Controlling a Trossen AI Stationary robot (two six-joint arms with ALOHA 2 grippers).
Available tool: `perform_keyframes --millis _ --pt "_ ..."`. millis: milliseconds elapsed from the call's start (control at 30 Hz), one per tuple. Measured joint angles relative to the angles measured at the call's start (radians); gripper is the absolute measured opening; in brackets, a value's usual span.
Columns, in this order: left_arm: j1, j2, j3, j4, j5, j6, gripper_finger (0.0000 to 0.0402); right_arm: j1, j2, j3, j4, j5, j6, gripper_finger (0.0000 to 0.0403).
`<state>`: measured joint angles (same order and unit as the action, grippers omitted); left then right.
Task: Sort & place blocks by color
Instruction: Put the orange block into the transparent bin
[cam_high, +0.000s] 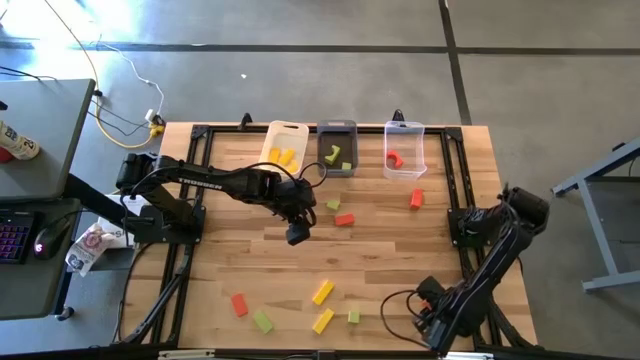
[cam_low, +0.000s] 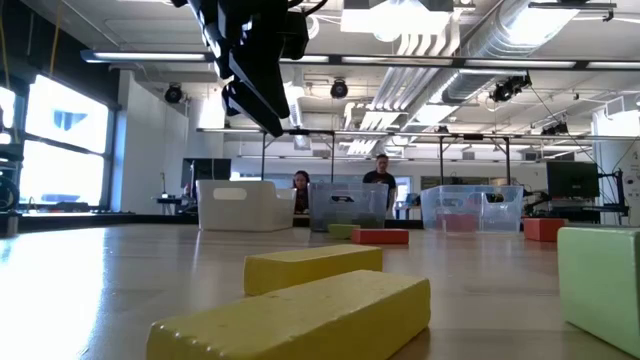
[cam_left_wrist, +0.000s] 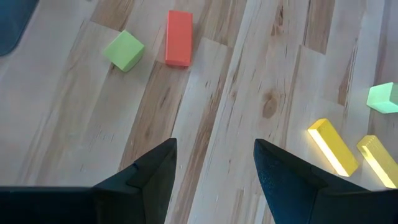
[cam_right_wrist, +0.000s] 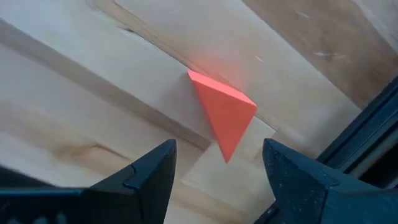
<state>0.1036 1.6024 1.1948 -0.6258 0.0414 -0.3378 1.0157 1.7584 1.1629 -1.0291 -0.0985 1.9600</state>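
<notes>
The red wedge (cam_right_wrist: 225, 112) lies on the wood beyond my right gripper's fingers, so it is too early to close. My right gripper should first move down about 4 cm toward the wedge, then close.
Loose blocks lie on the wooden table: a green one (cam_high: 333, 204) and two red ones (cam_high: 345, 219) (cam_high: 416, 199) mid-table, then red (cam_high: 239, 304), green (cam_high: 262, 321), two yellow (cam_high: 322, 291) (cam_high: 322, 320) and green (cam_high: 353, 316) near the front edge. My left gripper (cam_high: 297, 235) (cam_left_wrist: 214, 168) hangs open above bare wood at mid-table, touching nothing. My right gripper (cam_high: 432, 322) (cam_right_wrist: 217, 163) points down at the near right corner, open. A red wedge block (cam_right_wrist: 224, 115) lies flat on the table just below and ahead of its fingers, untouched.
Three bins stand along the far edge: a white one (cam_high: 272, 133) with yellow blocks, a grey one (cam_high: 337, 128) with green blocks and a clear one (cam_high: 404, 128) with a red block. A dark frame rail (cam_right_wrist: 367, 134) runs close beside the wedge. People stand far behind the table.
</notes>
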Motion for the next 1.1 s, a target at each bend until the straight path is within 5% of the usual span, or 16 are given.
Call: perform_keyframes --millis 633,1100 --pt "0.000 0.000 0.000 0.000 0.000 0.000 0.0200 -0.001 0.128 0.000 0.008 -0.020 0.112 0.0218" --pt "0.000 0.000 0.000 -0.001 -0.001 0.026 0.0200 -0.016 0.130 0.002 0.002 -0.020 0.109 0.0052"
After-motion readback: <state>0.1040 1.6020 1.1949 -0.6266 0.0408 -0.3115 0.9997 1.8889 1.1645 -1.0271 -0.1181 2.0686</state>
